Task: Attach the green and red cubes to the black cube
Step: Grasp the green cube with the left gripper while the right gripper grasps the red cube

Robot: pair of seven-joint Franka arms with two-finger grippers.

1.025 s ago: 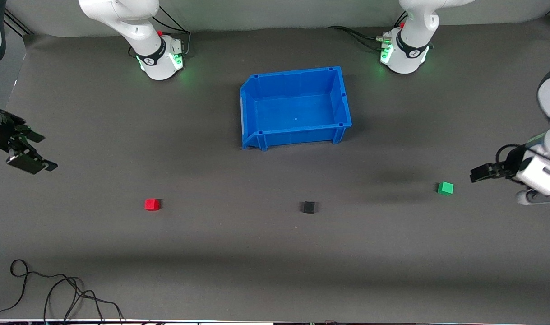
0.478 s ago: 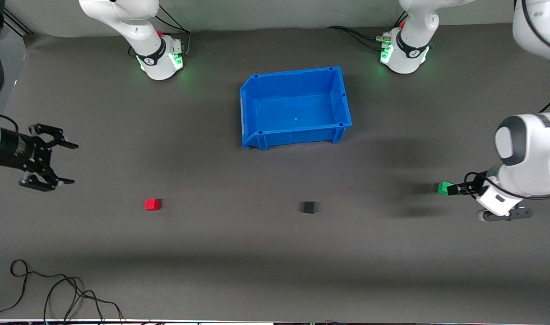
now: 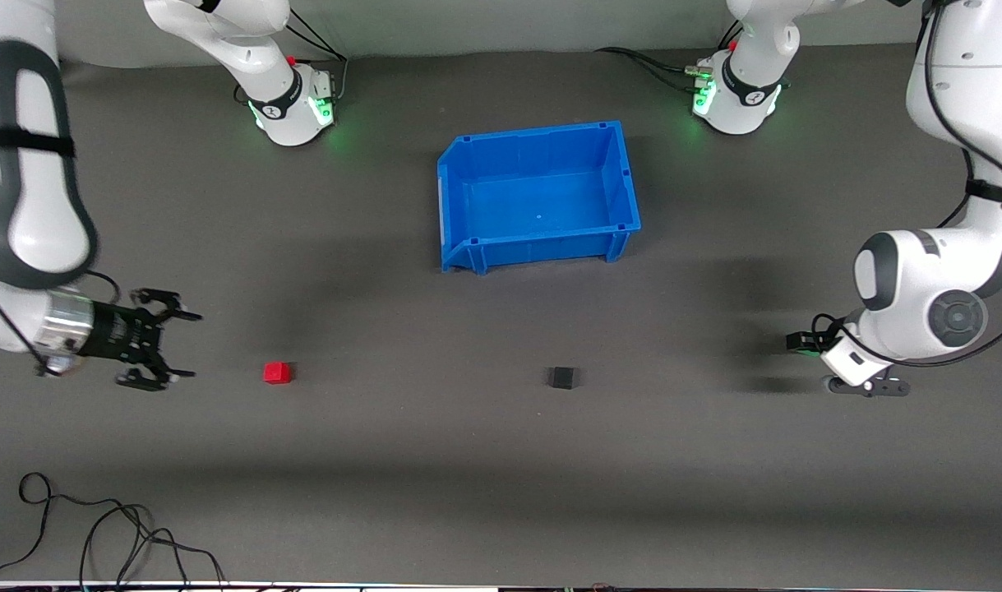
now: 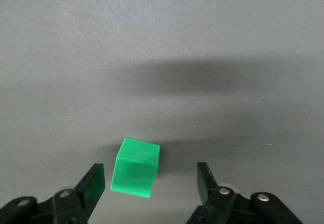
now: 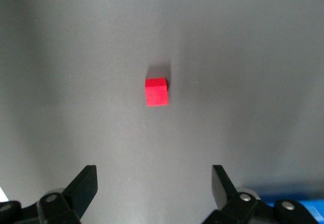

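The right gripper grabs the red cube (image 3: 277,372) by its opposite sides next. That leaves one side of the red cube free to attach to the black cube (image 3: 561,377).
The red cube (image 3: 277,372) lies on the dark mat toward the right arm's end. The black cube (image 3: 561,377) lies mid-table at about the same depth. My right gripper (image 3: 184,345) is open and empty, a short way from the red cube; its wrist view shows the red cube (image 5: 156,91) ahead of the open gripper (image 5: 154,183). My left gripper (image 3: 799,342) is open, low at the left arm's end. In its wrist view the green cube (image 4: 135,167) sits on the mat between the fingers of the gripper (image 4: 151,183), closer to one finger (image 4: 94,183), untouched. The left hand mostly hides it in the front view.
A blue bin (image 3: 537,193) stands empty, farther from the front camera than the cubes, between the two bases; its corner shows in the right wrist view (image 5: 298,203). Loose black cables (image 3: 98,526) lie near the front edge at the right arm's end.
My left gripper has come down around the green cube, now covering it in the front view. My right gripper has swung in toward the red cube. The cubes have not moved.
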